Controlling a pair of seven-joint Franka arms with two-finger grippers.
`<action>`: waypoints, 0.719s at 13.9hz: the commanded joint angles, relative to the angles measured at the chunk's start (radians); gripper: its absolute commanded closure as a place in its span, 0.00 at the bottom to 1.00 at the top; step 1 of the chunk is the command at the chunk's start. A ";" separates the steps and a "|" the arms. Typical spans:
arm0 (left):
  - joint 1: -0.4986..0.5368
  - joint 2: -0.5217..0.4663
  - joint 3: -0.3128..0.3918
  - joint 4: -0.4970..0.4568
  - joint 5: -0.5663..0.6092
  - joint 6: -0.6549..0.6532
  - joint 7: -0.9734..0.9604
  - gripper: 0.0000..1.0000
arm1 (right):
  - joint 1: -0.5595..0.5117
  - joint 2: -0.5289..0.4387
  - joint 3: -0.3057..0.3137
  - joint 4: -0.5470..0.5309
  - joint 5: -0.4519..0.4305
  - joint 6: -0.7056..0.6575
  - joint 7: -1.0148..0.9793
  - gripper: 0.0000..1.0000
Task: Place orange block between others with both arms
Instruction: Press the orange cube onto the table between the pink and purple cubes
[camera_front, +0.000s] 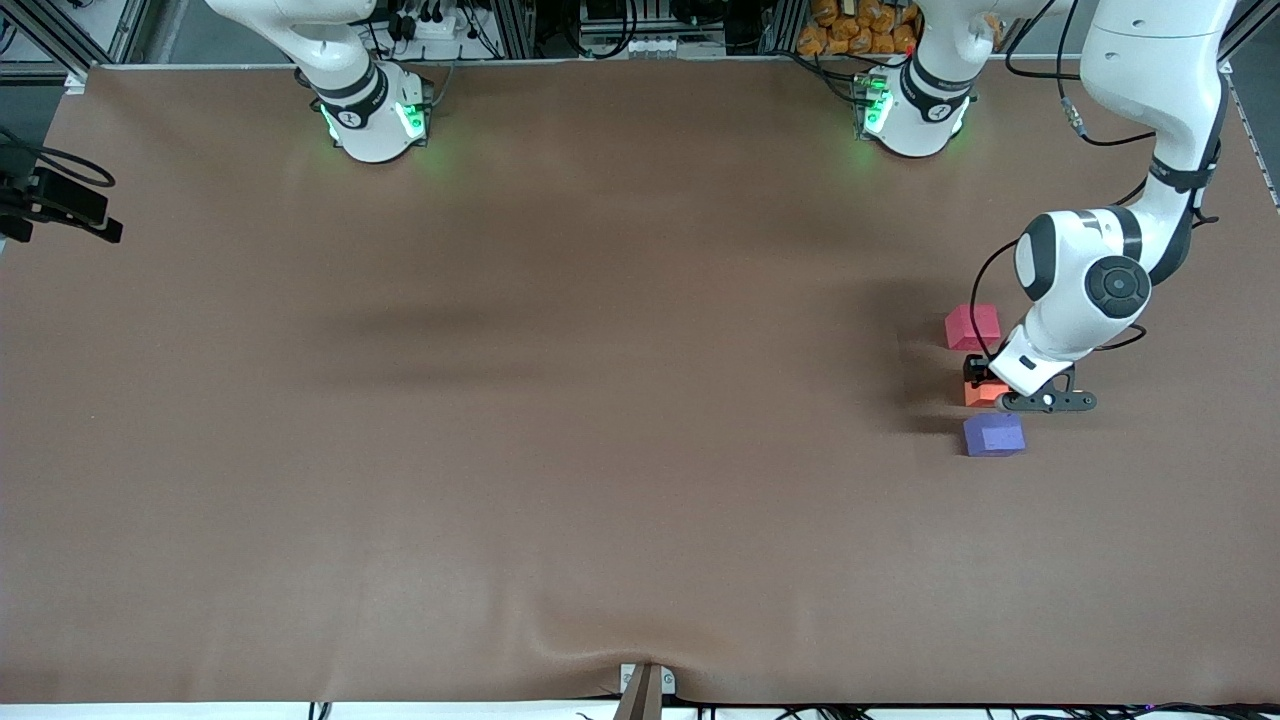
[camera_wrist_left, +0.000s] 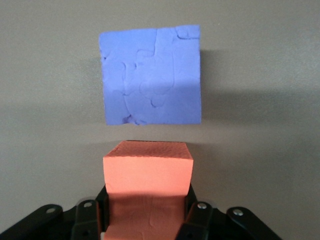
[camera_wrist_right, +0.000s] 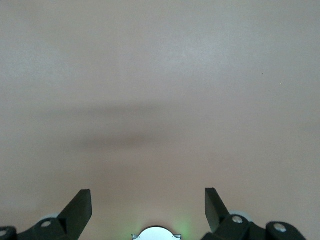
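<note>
I need to release the orange block from my left gripper now, because the orange block (camera_front: 984, 394) (camera_wrist_left: 148, 170) sits low on the brown cloth, in line behind the purple-blue cube.
My left gripper (camera_front: 981, 382) is shut on the orange block (camera_front: 984, 394), low over the brown cloth near the left arm's end of the table. The block sits in the gap between the pinkish-red cube (camera_front: 972, 327), farther from the front camera, and the purple-blue cube (camera_front: 994, 435), nearer to it. In the left wrist view the orange block (camera_wrist_left: 148, 170) fills the left gripper (camera_wrist_left: 148, 200), with the purple-blue cube (camera_wrist_left: 151, 80) just ahead and apart from it. My right gripper (camera_wrist_right: 148, 197) is open over bare cloth, holding nothing; the front view shows only that arm's base (camera_front: 372, 118) and, at the left edge, its gripper.
A black camera mount (camera_front: 60, 205) juts in at the table edge on the right arm's end. The left arm's base (camera_front: 912, 112) stands at the table's top edge. The brown cloth (camera_front: 560, 420) has a wrinkle near its front edge.
</note>
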 joint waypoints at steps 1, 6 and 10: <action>0.013 -0.001 -0.023 -0.007 0.002 0.017 -0.010 0.47 | -0.017 -0.008 0.014 -0.006 -0.014 -0.005 -0.005 0.00; 0.013 0.002 -0.035 -0.007 -0.035 0.016 -0.009 0.00 | -0.017 -0.008 0.013 -0.006 -0.015 -0.007 -0.005 0.00; 0.013 -0.029 -0.034 0.004 -0.035 -0.004 -0.001 0.00 | -0.017 -0.008 0.014 -0.006 -0.015 -0.007 -0.007 0.00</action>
